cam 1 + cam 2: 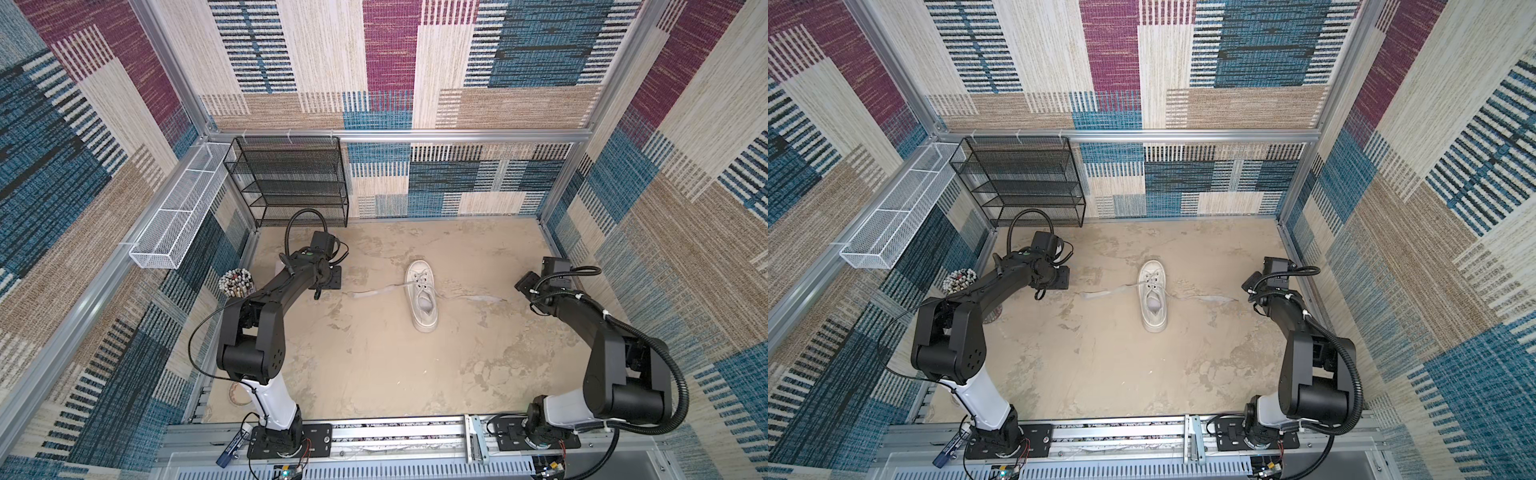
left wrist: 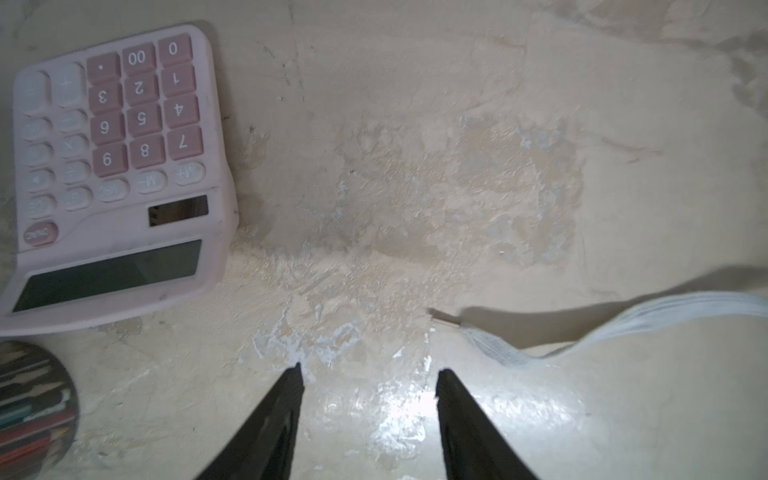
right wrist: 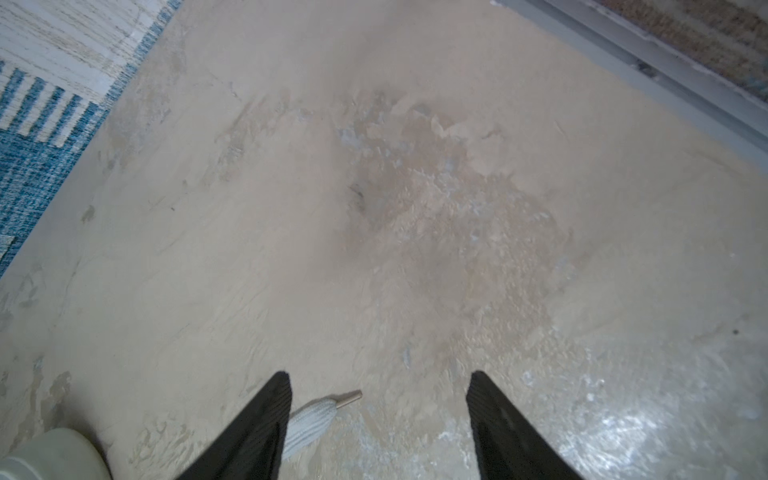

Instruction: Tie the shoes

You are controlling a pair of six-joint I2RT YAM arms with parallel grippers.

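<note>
My right gripper grabs the lace [image 1: 485,298] just behind its tip next, which leaves its length free to cross over the shoe [image 1: 422,297] for tying.
The white shoe [image 1: 422,297] [image 1: 1153,297] lies on the tan table, sole down and untied. One flat lace [image 1: 365,293] trails out to its left, the other lace [image 1: 478,297] to its right. My left gripper [image 2: 369,369] hangs open over bare table, nothing between its fingers. The left lace end [image 2: 486,336] lies just beyond one fingertip. My right gripper [image 3: 378,374] is open too. The right lace end [image 3: 316,415] rests on the table inside the gap, close to one finger [image 3: 266,415], not pinched. In both top views the grippers [image 1: 318,293] [image 1: 523,286] flank the shoe.
A pink calculator [image 2: 116,166] and a cup of pens [image 1: 236,282] sit by the left arm. A black mesh shelf [image 1: 291,183] stands at the back left, with a white mesh basket [image 1: 174,220] on the left wall. Aluminium rails [image 3: 665,79] edge the table.
</note>
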